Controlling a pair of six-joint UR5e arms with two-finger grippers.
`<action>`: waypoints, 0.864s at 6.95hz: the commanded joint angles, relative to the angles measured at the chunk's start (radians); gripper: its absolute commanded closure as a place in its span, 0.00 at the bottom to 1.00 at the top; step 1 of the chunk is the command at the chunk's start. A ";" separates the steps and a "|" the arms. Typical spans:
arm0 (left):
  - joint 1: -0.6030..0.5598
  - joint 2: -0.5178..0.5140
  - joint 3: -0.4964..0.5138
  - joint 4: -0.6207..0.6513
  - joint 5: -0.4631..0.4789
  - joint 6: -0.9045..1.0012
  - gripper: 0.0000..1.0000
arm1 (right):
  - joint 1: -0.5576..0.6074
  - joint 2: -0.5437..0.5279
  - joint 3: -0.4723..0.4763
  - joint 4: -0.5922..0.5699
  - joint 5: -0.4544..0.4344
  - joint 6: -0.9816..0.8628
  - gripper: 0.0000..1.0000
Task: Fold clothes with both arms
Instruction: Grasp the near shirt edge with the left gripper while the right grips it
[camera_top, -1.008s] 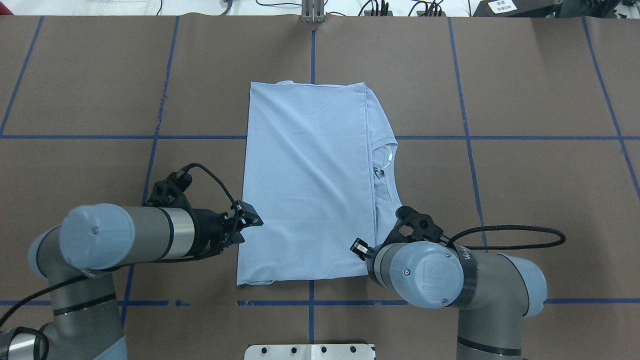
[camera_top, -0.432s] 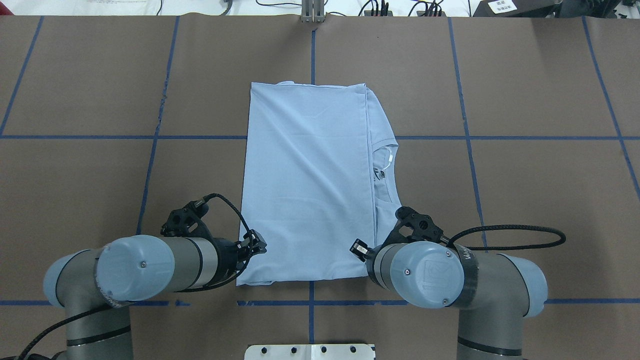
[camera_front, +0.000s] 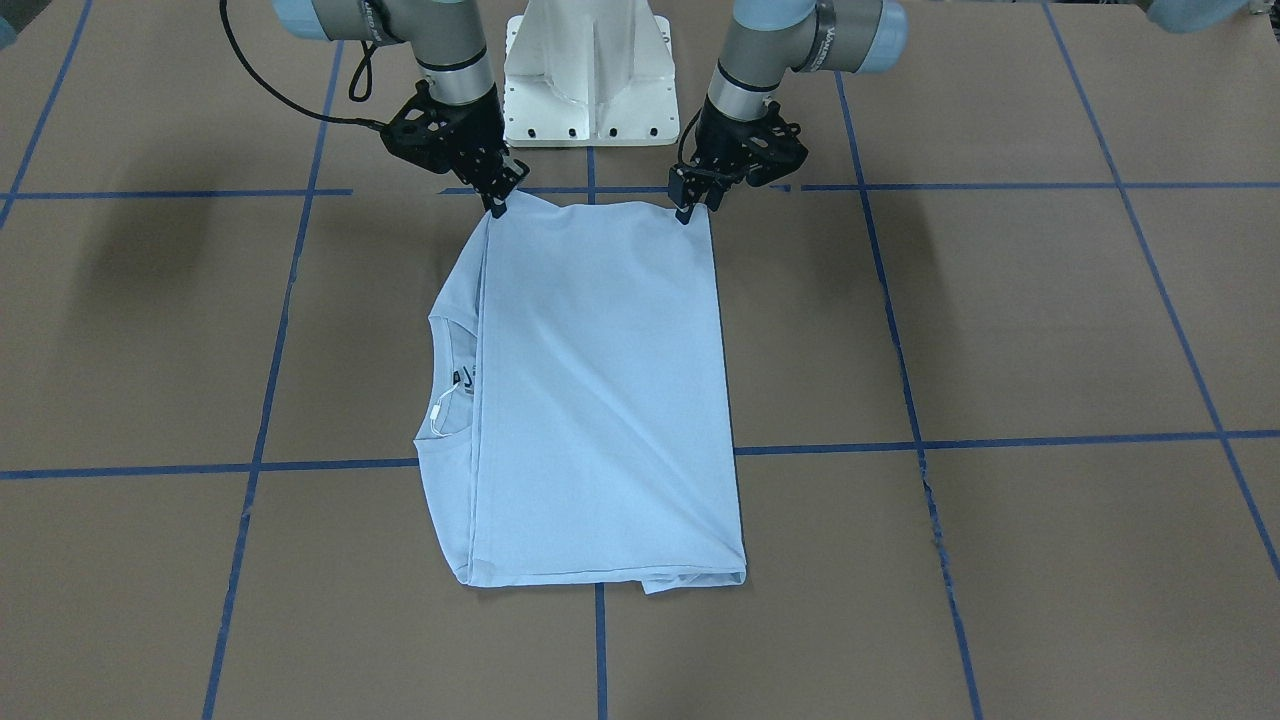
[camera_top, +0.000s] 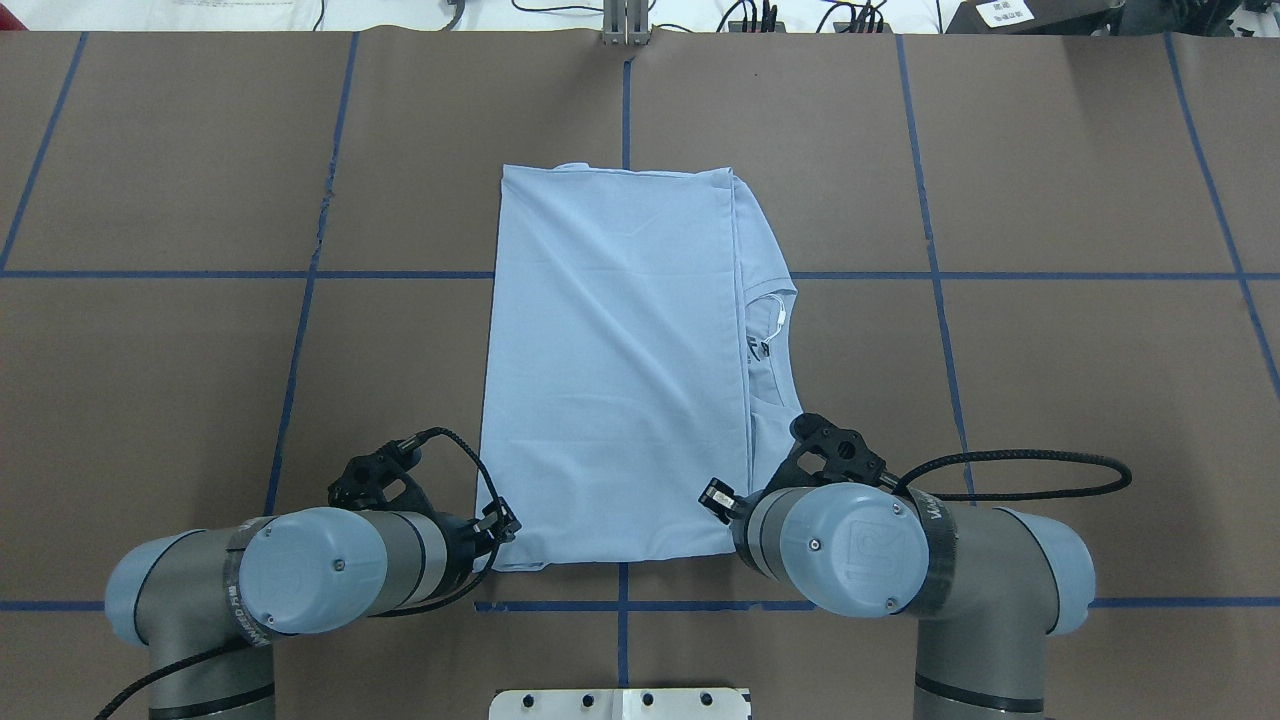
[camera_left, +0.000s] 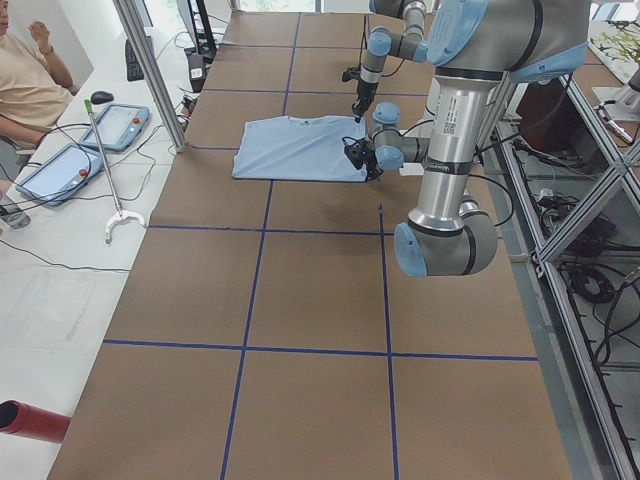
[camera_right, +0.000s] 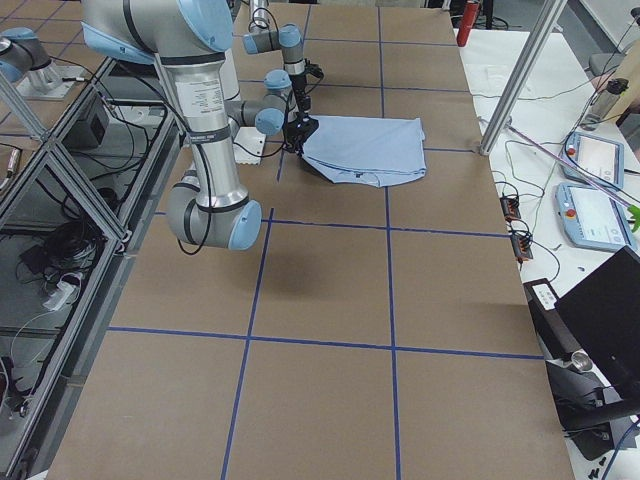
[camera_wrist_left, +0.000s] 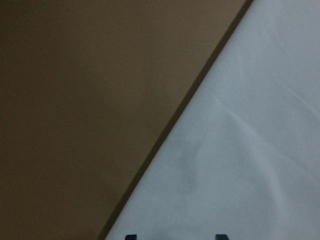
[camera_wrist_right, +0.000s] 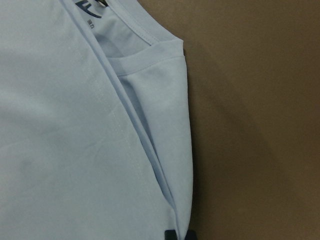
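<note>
My left gripper closes on the T-shirt now: both fingers reach down around the corner cloth, just inside the T-shirt's edge (camera_wrist_left: 131, 197).
The light blue T-shirt (camera_top: 615, 370) lies folded into a tall rectangle mid-table, its collar (camera_front: 445, 345) and white tag (camera_front: 440, 410) showing along one long side. My left gripper (camera_front: 688, 208) hangs at the shirt's near corner on my left. Its two fingertips sit apart and open over the cloth (camera_wrist_left: 240, 160) in the left wrist view. My right gripper (camera_front: 497, 205) is at the other near corner. In the right wrist view its tips are pinched together on the shirt's edge (camera_wrist_right: 182, 200).
Blue tape lines divide the brown table (camera_top: 150, 350) into squares. The white pedestal base (camera_front: 590, 70) stands just behind both grippers. A person (camera_left: 25, 80), tablets (camera_left: 115, 125) and a metal post (camera_left: 150, 70) are at the operators' side table.
My left arm has drawn back along the shirt's left edge to its near corner. The right arm and the shirt have not moved.
</note>
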 joint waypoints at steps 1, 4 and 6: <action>0.007 -0.002 0.030 0.002 -0.001 -0.001 0.39 | 0.000 0.000 0.002 0.000 0.002 -0.001 1.00; 0.007 -0.012 0.026 0.003 -0.003 -0.009 0.78 | 0.000 0.000 0.017 0.000 0.000 0.001 1.00; 0.007 -0.012 0.014 0.003 -0.006 -0.027 1.00 | 0.000 0.000 0.020 0.000 -0.002 0.001 1.00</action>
